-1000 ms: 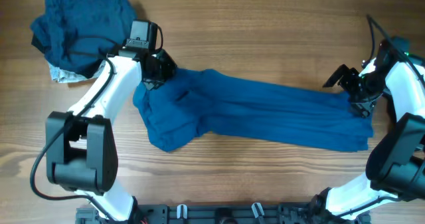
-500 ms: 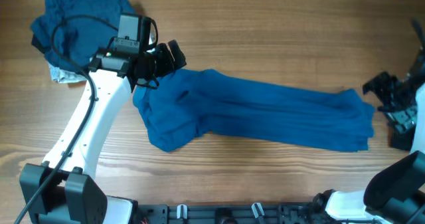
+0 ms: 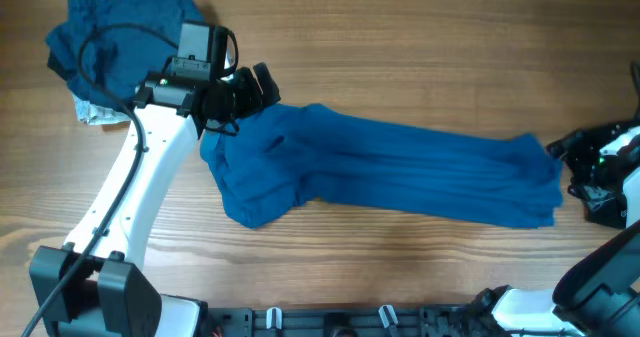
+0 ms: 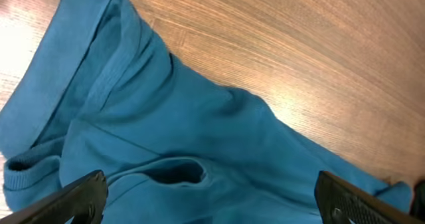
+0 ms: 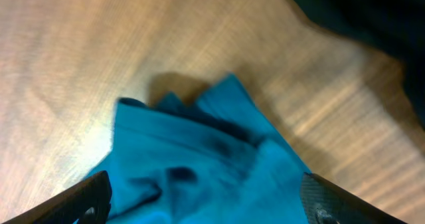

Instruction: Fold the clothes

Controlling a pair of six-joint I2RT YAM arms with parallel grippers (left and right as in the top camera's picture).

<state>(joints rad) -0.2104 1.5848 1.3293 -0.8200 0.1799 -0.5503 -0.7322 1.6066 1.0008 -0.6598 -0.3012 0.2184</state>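
Note:
My right gripper grabs the blue garment (image 3: 390,167) by its outer end next, so that end folds inward over the garment's stretched middle.
A long blue garment (image 3: 390,167) lies stretched flat across the wooden table (image 3: 420,47), bunched at its left end. My left gripper (image 3: 256,91) hovers over that left end, open, with nothing between its fingers. In the left wrist view the left gripper (image 4: 209,181) stands wide above a folded hem and a ribbed edge of the blue garment (image 4: 166,117). My right gripper (image 3: 568,163) sits just past the garment's right end, open and empty. Seen from the right wrist, the right gripper (image 5: 204,183) hangs over the pointed tip of the blue garment (image 5: 199,157).
A heap of dark blue clothes (image 3: 125,37) sits at the back left corner, with a pale grey piece (image 3: 92,113) poking out beneath it. The arm bases stand along the front edge (image 3: 330,322).
My left gripper has opened, let go of the garment's left end and risen. The right gripper has drawn back to the right, off the garment's right end.

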